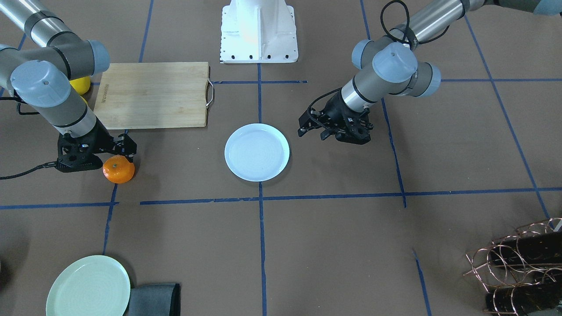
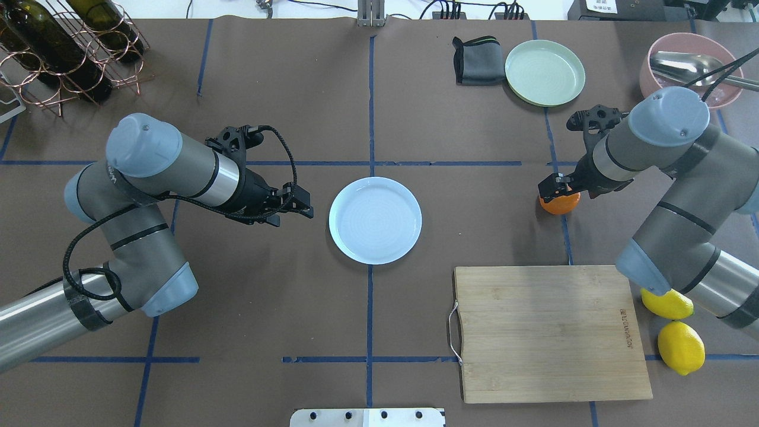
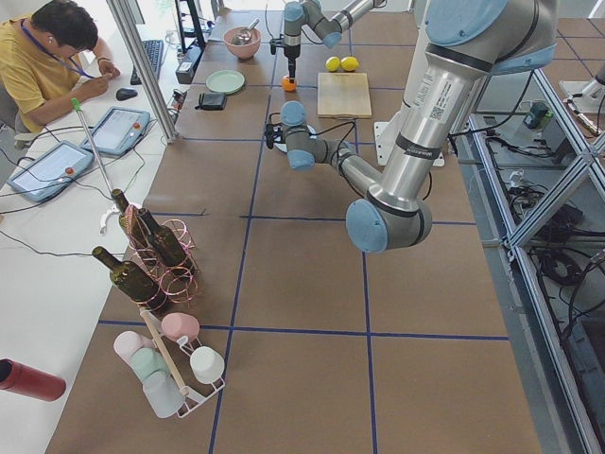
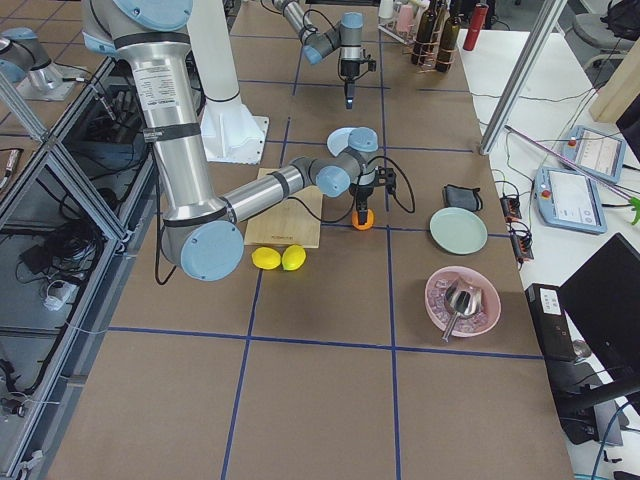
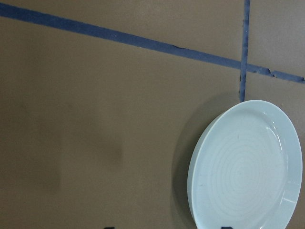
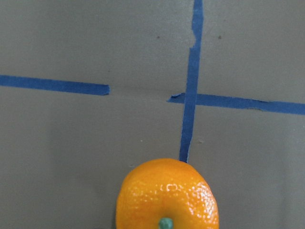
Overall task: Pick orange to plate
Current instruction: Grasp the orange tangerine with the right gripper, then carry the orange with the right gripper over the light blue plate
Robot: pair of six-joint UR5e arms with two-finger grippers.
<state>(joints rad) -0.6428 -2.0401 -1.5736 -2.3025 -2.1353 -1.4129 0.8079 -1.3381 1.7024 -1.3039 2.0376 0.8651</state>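
The orange (image 1: 119,171) should go onto the white plate (image 1: 257,152), so my right gripper needs to grab it by its round sides next.
The orange (image 1: 119,171) (image 2: 560,204) rests on the brown table, right of the white plate (image 2: 375,220) (image 1: 257,152) in the overhead view. My right gripper (image 1: 122,150) (image 2: 556,190) hangs directly over the orange, open, its fingers low around the fruit's top. In the right wrist view the orange (image 6: 167,195) fills the bottom centre with its green stem dot showing. My left gripper (image 2: 296,209) (image 1: 307,127) hovers open and empty just left of the plate (image 5: 248,167).
A wooden cutting board (image 2: 548,332) lies near the robot's right side, with two lemons (image 2: 673,323) beside it. A pale green plate (image 2: 544,72), grey cloth (image 2: 477,61) and pink bowl (image 2: 691,68) sit at the far right. A wire wine rack (image 2: 65,53) stands far left.
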